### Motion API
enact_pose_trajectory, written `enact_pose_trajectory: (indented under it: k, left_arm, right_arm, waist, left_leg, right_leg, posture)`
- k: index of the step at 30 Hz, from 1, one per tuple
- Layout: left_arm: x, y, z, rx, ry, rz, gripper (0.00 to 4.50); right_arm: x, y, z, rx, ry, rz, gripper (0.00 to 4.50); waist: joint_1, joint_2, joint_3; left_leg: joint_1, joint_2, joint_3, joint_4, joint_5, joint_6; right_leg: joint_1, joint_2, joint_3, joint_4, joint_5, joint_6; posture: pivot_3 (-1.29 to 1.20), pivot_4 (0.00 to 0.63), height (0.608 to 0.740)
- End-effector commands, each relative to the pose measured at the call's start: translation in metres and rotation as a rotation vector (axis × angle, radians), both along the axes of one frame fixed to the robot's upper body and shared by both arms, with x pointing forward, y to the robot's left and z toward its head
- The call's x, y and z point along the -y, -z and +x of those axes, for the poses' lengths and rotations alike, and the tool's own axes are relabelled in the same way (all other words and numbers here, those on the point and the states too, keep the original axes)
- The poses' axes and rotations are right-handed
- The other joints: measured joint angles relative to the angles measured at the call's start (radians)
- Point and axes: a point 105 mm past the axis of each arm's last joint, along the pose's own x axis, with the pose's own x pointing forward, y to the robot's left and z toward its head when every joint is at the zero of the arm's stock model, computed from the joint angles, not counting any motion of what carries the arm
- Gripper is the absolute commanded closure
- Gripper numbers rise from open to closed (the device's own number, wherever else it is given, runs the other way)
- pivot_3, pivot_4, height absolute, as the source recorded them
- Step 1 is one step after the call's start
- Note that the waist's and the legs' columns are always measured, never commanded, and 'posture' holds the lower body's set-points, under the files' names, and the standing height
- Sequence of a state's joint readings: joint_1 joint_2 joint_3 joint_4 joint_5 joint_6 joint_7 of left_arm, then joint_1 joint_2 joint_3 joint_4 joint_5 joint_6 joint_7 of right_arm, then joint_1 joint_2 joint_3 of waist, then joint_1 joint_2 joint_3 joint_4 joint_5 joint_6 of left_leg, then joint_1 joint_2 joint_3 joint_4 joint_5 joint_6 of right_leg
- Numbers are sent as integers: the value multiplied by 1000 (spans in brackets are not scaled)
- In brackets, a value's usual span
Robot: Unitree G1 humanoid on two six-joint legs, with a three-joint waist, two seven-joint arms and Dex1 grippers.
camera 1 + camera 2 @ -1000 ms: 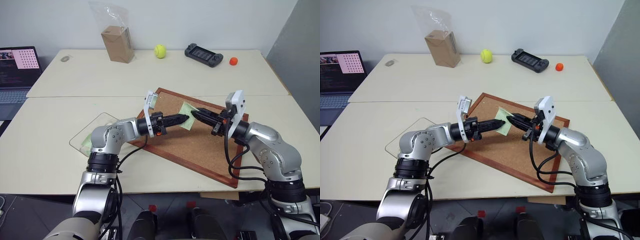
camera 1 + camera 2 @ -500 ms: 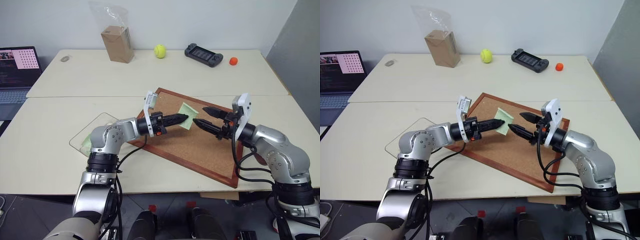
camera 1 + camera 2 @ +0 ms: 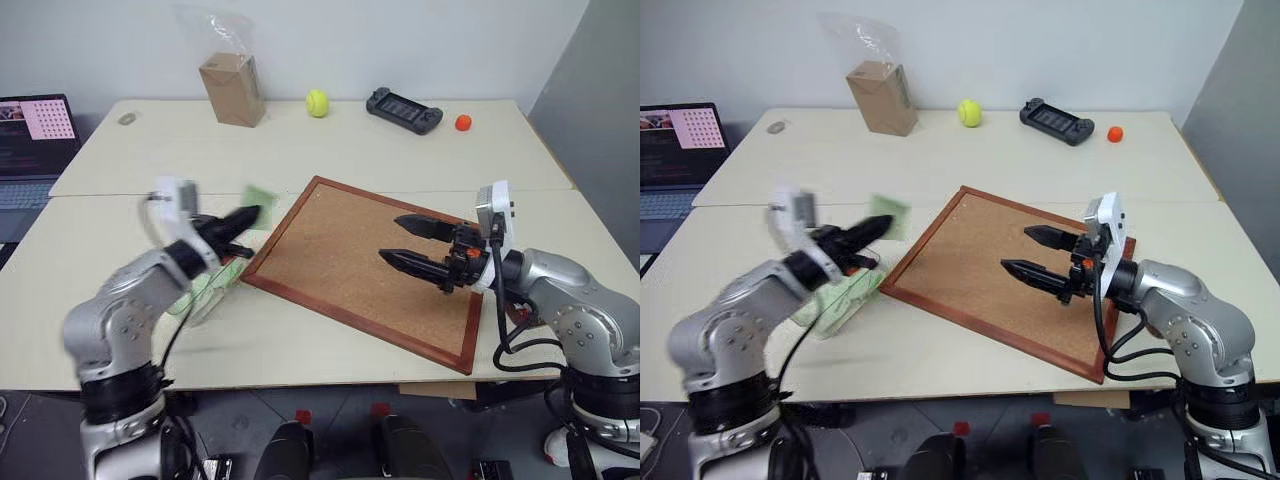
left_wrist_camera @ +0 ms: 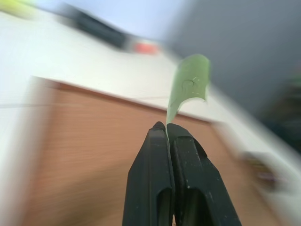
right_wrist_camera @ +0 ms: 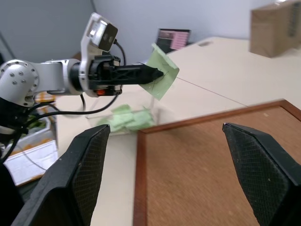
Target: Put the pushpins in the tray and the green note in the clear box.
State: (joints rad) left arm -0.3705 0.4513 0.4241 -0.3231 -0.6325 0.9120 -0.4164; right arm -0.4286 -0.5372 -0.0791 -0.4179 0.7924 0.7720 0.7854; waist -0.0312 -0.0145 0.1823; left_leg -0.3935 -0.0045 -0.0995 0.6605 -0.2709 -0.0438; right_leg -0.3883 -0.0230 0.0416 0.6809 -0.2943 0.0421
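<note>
My left gripper holds the green note [image 3: 259,204] beyond the clear box [image 3: 204,291], beside the corkboard. I should move the note over the box first and only then release it.
My left gripper [image 3: 243,216] is shut on one edge of the green note [image 3: 259,204], holding it in the air just left of the corkboard. The left wrist view shows the fingers [image 4: 181,155] pressed together on the green note [image 4: 190,81]. The clear box [image 3: 204,291] sits on the table under that arm, with several green papers inside. It also appears in the right wrist view as the clear box [image 5: 126,118] below the held green note [image 5: 162,71]. My right gripper [image 3: 390,238] hangs open and empty over the corkboard's right half. The pushpins and the tray are out of view.
A wood-framed corkboard [image 3: 340,250] lies at an angle in the table's middle. Along the far edge stand a cardboard box in a clear bag [image 3: 231,86], a tennis ball [image 3: 317,102], a game controller [image 3: 405,108] and a small orange object [image 3: 464,122]. A laptop [image 3: 35,125] is far left.
My left arm swung left, carrying the green note off the corkboard to above the clear box. The right gripper let go of the note, opened wide and drew back to the right.
</note>
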Motion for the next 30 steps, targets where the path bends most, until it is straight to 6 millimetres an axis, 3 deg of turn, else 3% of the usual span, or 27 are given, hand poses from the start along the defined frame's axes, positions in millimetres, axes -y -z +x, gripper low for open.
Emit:
enact_pose_trajectory:
  k: [1,8,15,25,26,27,30]
  left_arm:
    - [-34,-2,-21,54,-228,144,4500]
    - [-45,28,-38,-40,-314,151,4500]
    - [-53,36,-36,-66,-358,103,3187]
    - [-57,30,-29,-44,-369,115,1109]
    - [-54,27,-29,-33,-349,125,1031]
    - [-49,24,-29,-16,-321,138,673]
    - [-15,7,-28,86,-170,239,96]
  right_arm:
    - [-21,-12,-11,47,-137,30,437]
    - [-34,-8,-12,37,-202,40,437]
    - [-33,-8,-9,35,-189,47,365]
    - [-25,-4,-6,30,-143,41,365]
    - [-24,-4,-5,31,-133,38,365]
    - [-23,-3,-5,32,-120,35,365]
    - [-15,1,3,43,-2,37,365]
  waist:
    - [1,0,0]
    - [20,-2,1]
    - [21,-2,1]
    - [21,-2,1]
    - [21,-2,1]
    - [21,-2,1]
    - [22,-2,1]
  left_leg:
    - [0,0,0,0,0,0]
    - [-2,-3,-1,1,0,0]
    - [-1,-1,0,0,0,0]
    - [-1,-1,0,0,0,0]
    - [-1,-1,0,0,0,0]
    - [-1,-1,0,0,0,0]
    - [-1,-1,0,0,0,0]
  right_leg:
    - [0,0,0,0,0,0]
    - [0,-1,-1,-1,0,0]
    - [0,0,-1,-1,0,0]
    - [0,0,-1,-1,0,0]
    - [0,0,-1,-1,0,0]
    - [0,0,-1,-1,0,0]
    - [0,0,-1,-1,0,0]
  posture:
    - [0,150,740]
    - [0,150,740]
    - [0,150,740]
    - [0,150,740]
    - [0,150,740]
    - [0,150,740]
    - [0,150,740]
